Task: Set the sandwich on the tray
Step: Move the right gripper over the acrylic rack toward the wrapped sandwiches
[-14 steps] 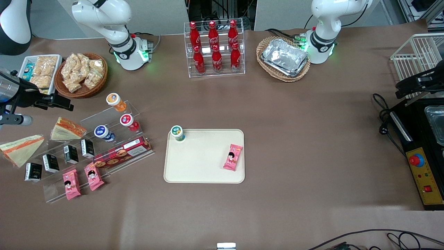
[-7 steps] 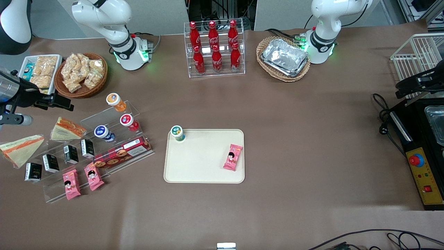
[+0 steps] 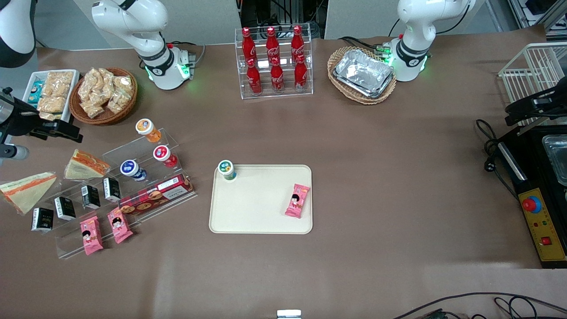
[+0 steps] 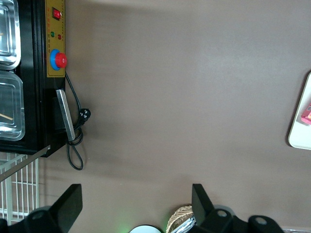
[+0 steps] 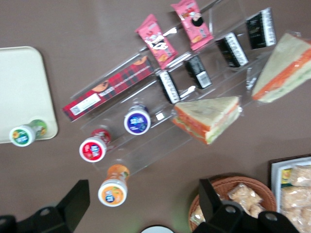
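Note:
My right gripper should grab the sandwich [image 3: 26,190] by its wrapped bread sides next, to put the sandwich on the cream tray [image 3: 257,212].
The sandwich [image 3: 26,190], a pale wedge with a thin orange strip, lies on the table at the working arm's end; it also shows in the right wrist view [image 5: 284,68]. The cream tray [image 3: 257,212] sits mid-table, and its corner shows in the right wrist view [image 5: 19,82]. My right gripper [image 3: 62,129] hangs high over the table, open and empty, farther from the front camera than the sandwich. In the right wrist view my gripper [image 5: 144,201] has its jaws wide apart, above bare table between an orange-capped bottle [image 5: 112,190] and a wicker basket [image 5: 238,199].
A darker wedge with an orange-red top [image 3: 86,165] lies beside the sandwich on a clear stepped stand [image 3: 133,177] with capped bottles, black cartons, a red box and pink packets. A green-capped bottle [image 3: 227,169] and a pink packet [image 3: 297,200] are on the tray. Snack basket [image 3: 104,95] and white snack tray [image 3: 51,91] stand nearby.
My gripper has shifted a little toward the working arm's end of the table and away from the front camera. Nothing on the table has moved.

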